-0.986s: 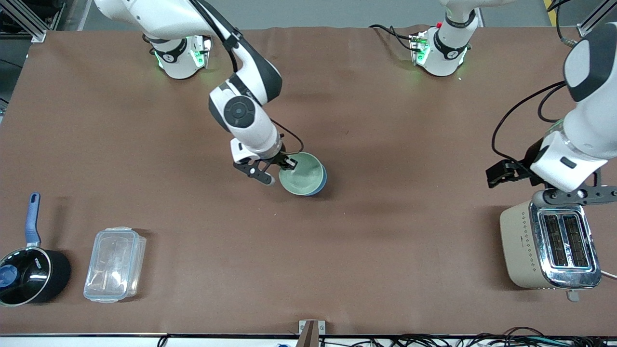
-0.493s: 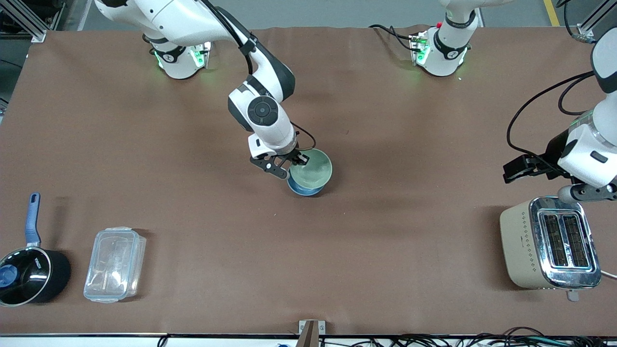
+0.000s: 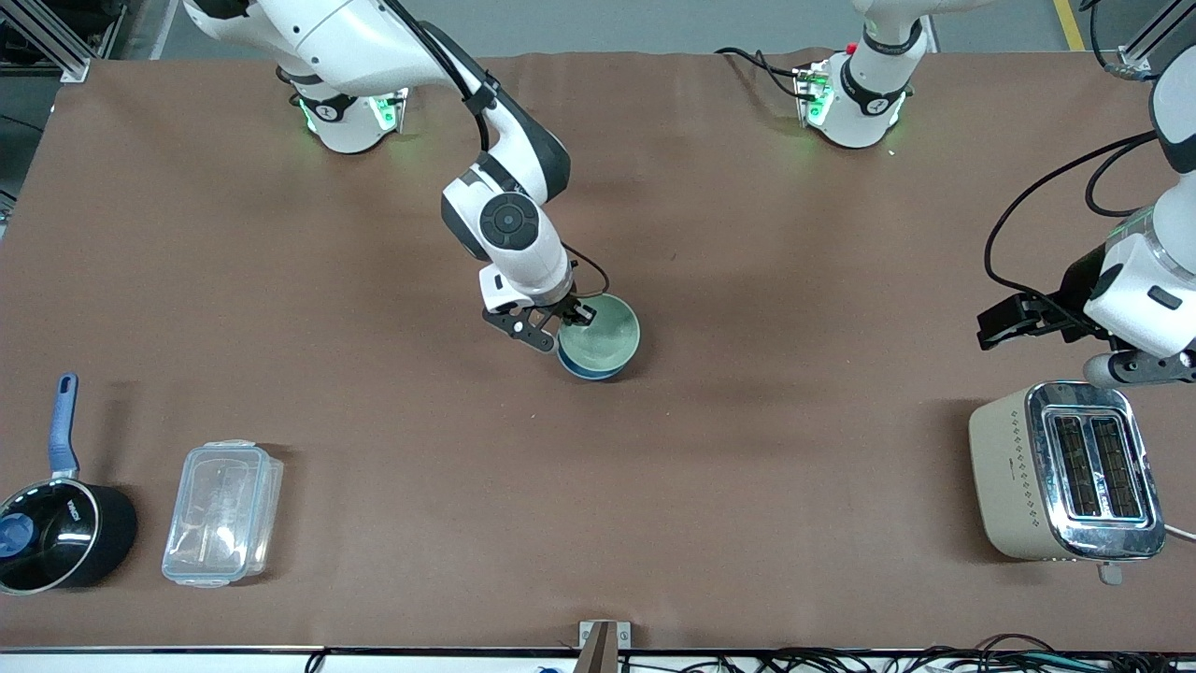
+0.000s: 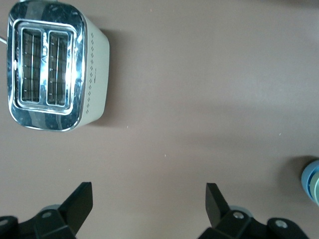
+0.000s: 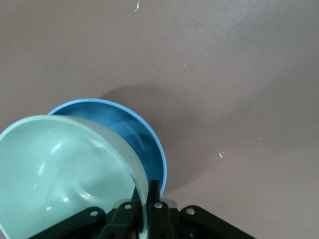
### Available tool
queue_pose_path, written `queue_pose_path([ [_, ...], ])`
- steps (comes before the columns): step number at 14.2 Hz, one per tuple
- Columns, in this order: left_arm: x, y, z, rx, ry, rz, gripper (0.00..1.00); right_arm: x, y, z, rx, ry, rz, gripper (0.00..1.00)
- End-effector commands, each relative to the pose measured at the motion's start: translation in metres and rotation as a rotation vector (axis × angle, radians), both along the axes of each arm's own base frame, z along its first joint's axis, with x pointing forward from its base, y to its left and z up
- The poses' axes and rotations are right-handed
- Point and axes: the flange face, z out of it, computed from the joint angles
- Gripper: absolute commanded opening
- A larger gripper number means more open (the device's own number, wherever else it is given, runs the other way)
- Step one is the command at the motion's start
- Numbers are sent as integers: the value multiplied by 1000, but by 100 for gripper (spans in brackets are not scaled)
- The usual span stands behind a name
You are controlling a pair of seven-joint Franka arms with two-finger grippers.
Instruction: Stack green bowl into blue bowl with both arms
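I should open my right gripper now, because the green bowl's lower side (image 3: 605, 357) is inside the blue bowl (image 3: 590, 370).
The green bowl (image 3: 601, 332) sits tilted inside the blue bowl (image 3: 590, 370) near the table's middle. My right gripper (image 3: 562, 324) is shut on the green bowl's rim, at the side toward the right arm's end. In the right wrist view the green bowl (image 5: 60, 174) is pinched between the fingers (image 5: 155, 196), with the blue bowl (image 5: 137, 134) under and around it. My left gripper (image 4: 148, 201) is open and empty, up over bare table beside the toaster, at the left arm's end. The bowls' edge (image 4: 312, 179) shows in the left wrist view.
A cream and chrome toaster (image 3: 1065, 472) stands at the left arm's end, near the front camera; it also shows in the left wrist view (image 4: 55, 64). A black saucepan with blue handle (image 3: 56, 523) and a clear plastic box (image 3: 222, 512) stand at the right arm's end.
My right gripper has carried the green bowl toward the left arm's end and lowered it deeper into the blue bowl. My left arm has risen away from the toaster.
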Motion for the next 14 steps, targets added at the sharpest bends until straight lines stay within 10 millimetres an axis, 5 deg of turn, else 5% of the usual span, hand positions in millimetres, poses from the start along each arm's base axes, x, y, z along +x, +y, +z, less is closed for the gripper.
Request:
queue_pose_path([
  [1, -5, 9, 8, -4, 13, -54, 100, 2, 4, 0, 1, -15, -10, 2],
  [3, -5, 12, 7, 11, 12, -111, 100, 2, 4, -2, 0, -14, -9, 3],
  [10, -15, 17, 9, 87, 69, -150, 100, 4, 1, -2, -5, -11, -9, 29],
  [12, -19, 16, 17, 82, 62, -151, 100, 14, -10, 0, -7, -9, -15, 51],
  [14, -25, 16, 27, 73, 47, -150, 100, 29, -27, 23, -25, 4, -39, 85],
])
